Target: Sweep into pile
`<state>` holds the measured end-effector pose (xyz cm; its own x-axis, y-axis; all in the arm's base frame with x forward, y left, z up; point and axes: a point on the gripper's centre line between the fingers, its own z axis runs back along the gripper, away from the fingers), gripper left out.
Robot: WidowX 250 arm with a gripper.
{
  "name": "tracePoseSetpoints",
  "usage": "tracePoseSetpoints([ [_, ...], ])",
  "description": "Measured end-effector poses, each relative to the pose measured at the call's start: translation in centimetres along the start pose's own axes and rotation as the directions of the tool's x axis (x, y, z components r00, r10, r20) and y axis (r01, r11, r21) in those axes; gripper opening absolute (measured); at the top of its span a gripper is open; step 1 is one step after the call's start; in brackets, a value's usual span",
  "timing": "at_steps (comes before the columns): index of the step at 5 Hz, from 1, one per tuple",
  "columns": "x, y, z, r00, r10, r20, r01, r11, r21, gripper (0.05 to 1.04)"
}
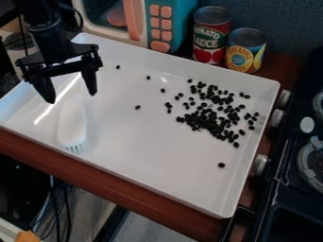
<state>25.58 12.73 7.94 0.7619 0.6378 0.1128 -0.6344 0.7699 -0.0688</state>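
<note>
My gripper is going to grab the white brush [72, 124] next by the middle of its body, so that it can sweep the black beans into a pile.
At the upper left, my gripper [71, 94] hangs open over the left part of the white tray [151, 160], with nothing between its fingers. Just below it a white brush [72, 124] lies in the tray, its bristle end toward the front edge; its upper end lies under the gripper, and whether the two touch I cannot tell. Many black beans [211, 121] form a loose heap in the tray's right part, densest toward the middle of that group. Several stray beans are scattered to the upper left of the heap, and a single bean [221, 165] sits nearer the front right.
Behind the tray stand a toy microwave [170, 23], a red tomato can [210, 35] and a yellow-labelled can [245, 51]. A black stove [290, 165] with knobs borders the tray's right side. The tray's raised rim surrounds the beans and brush.
</note>
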Motion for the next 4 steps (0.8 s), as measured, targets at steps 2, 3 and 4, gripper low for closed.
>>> tracePoseSetpoints([
  [2, -0.2, 0.5, -0.7, 0.998, -0.005, 0.059, 0.000, 0.997, 0.081, 1.000],
  [3, 0.0, 0.9, -0.7, 0.998, -0.011, 0.058, 0.007, 0.997, 0.077, 1.000],
  [4, -0.3, 2.0, -1.0, 1.000, -0.005, 0.017, 0.005, 0.999, 0.049, 1.000],
])
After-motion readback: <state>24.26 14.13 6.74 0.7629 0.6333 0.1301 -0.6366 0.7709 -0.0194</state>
